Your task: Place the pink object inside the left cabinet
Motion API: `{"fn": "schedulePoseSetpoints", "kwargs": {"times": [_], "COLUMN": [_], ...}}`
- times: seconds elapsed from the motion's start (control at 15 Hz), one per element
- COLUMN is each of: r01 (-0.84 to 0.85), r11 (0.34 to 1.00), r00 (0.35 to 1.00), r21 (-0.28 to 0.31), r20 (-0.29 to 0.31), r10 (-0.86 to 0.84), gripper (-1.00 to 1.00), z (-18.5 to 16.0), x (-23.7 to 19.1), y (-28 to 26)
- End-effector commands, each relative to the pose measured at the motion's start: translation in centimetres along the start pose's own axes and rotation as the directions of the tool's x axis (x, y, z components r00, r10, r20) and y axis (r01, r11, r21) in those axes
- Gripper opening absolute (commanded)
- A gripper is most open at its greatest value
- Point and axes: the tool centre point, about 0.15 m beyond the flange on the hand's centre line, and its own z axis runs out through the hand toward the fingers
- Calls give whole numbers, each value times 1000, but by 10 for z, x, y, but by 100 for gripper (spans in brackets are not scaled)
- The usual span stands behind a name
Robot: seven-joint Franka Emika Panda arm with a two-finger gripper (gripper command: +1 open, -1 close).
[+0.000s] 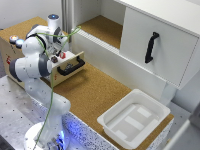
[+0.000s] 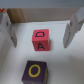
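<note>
My gripper takes hold of the pink object by its opposite sides on either side of the letter A next, to set it inside the open cabinet (image 1: 102, 27).
The pink object (image 2: 41, 40) is a small pink-red cube with black letters on its faces, lying on a pale floor. In the wrist view my gripper (image 2: 40, 43) is open, with one finger on each side of the cube and a gap on both sides. In the exterior view the gripper (image 1: 61, 51) reaches down into the open drawer of the wooden box (image 1: 70, 64), where a speck of pink-red (image 1: 63, 54) shows. The left cabinet (image 1: 102, 27), an open white bay with a cork-brown floor, lies beyond the box toward the exterior view's right.
A purple cube (image 2: 33, 71) marked with a yellow O lies close beside the pink one. The white door with a black handle (image 1: 151, 47) fronts the neighbouring bay. A white tray (image 1: 134, 117) sits on the cork surface near the front edge.
</note>
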Motion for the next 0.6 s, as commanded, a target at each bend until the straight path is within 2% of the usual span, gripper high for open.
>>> {"fn": "schedulePoseSetpoints", "kwargs": {"times": [0.0,0.2,0.27,0.53], "r01": [2,17,24,27], "r11": [1000,1000,999,999], "r00": [995,994,994,994], "r21": [-7,-26,-28,-44], "r20": [101,109,103,105], "r10": [-1,-14,-21,-23], "gripper": [100,100,-100,-100], "z": [38,46,46,49], "x": [38,44,45,49], "y": [-2,-4,-5,-3]}}
